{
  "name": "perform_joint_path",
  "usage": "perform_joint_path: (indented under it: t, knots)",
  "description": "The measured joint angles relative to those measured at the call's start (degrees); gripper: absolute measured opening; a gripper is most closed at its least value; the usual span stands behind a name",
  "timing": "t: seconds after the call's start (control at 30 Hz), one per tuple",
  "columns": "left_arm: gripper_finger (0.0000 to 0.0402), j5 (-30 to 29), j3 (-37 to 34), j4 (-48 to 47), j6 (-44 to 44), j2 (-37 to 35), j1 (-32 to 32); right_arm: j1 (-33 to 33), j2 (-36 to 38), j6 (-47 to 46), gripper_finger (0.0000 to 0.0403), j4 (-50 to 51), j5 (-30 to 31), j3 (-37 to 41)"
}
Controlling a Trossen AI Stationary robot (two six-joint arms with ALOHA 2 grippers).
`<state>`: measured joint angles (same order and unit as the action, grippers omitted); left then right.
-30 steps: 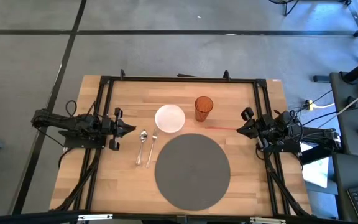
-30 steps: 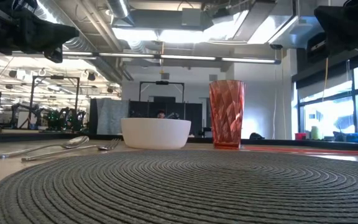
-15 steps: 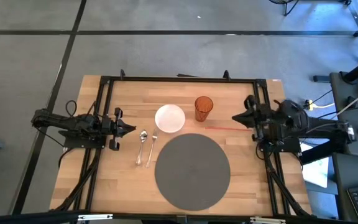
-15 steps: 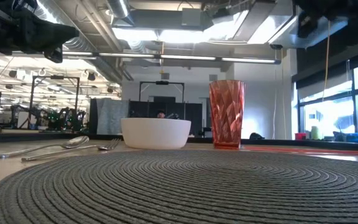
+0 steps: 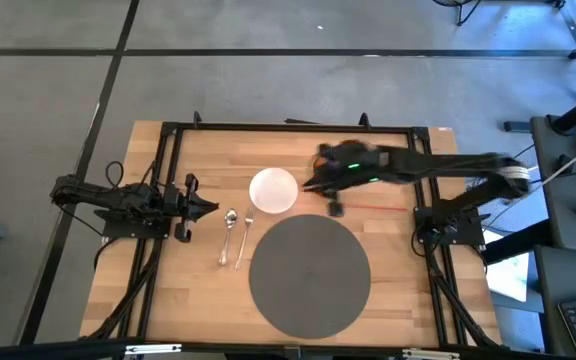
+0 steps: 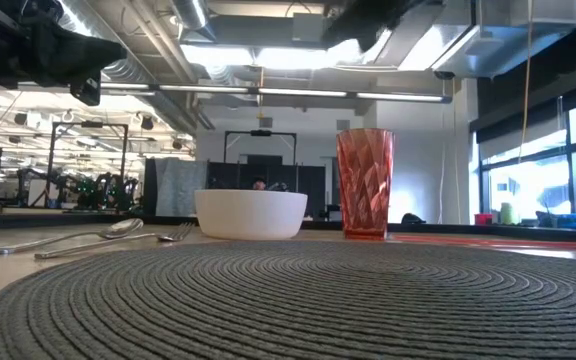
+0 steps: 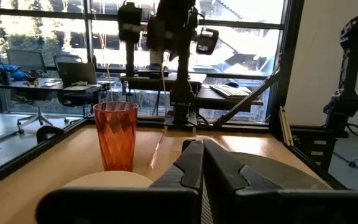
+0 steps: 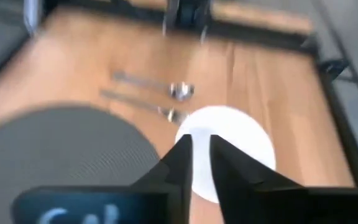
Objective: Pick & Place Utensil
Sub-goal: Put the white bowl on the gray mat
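Observation:
The right gripper picks up the white bowl by its rim (image 5: 291,190) next, to set it on the grey placemat (image 5: 309,275).
A metal spoon (image 5: 229,222) and a fork (image 5: 243,240) lie flat side by side on the wooden table, left of the round grey placemat (image 5: 309,275); both also show in the right wrist view, spoon (image 8: 180,91) and fork (image 8: 143,103). My right gripper (image 5: 310,187) hangs in the air above the table between the white bowl (image 5: 273,190) and the orange cup (image 6: 365,180), its fingers (image 8: 182,155) a narrow gap apart over the bowl (image 8: 244,143). My left gripper (image 5: 210,208) waits shut near the table's left edge, just left of the spoon.
The bowl (image 6: 251,213) and the cup (image 7: 115,134) stand behind the placemat (image 6: 288,300), toward the far edge. My right arm (image 5: 418,168) covers the cup from above. A black frame (image 5: 288,127) runs round the tabletop. Bare wood lies right of the placemat.
My right arm has swung out from the table's right edge toward the left, rising first, then reaching over the cup toward the bowl. The utensils, bowl and cup have stayed where they were.

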<state>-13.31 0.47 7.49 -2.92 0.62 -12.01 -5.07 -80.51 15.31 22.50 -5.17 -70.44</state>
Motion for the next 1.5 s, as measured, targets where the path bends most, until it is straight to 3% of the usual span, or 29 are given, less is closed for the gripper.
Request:
perform_joint_path:
  t: [0.23, 0.33, 0.5, 1.5]
  knots:
    - [0.0008, 0.1, 0.0, 0.0, -0.9, 0.0, 0.0, 2.7, -15.9, 13.2, 0.0165, 2.9, 4.6, -7.3]
    - [0.0006, 0.1, 0.0, 0.0, -1.4, 0.0, 0.0, 2.6, -20.0, 13.7, 0.0206, 2.0, 8.0, -7.4]
    - [0.0008, 0.1, 0.0, 0.0, -3.3, 0.0, 0.0, 2.6, -23.8, 14.6, 0.0243, 0.3, 7.1, -7.6]
    - [0.0008, 1.0, 0.0, 0.0, -8.4, 0.0, 0.0, 0.4, -30.7, 10.0, 0.0244, -4.8, 4.0, -7.5]
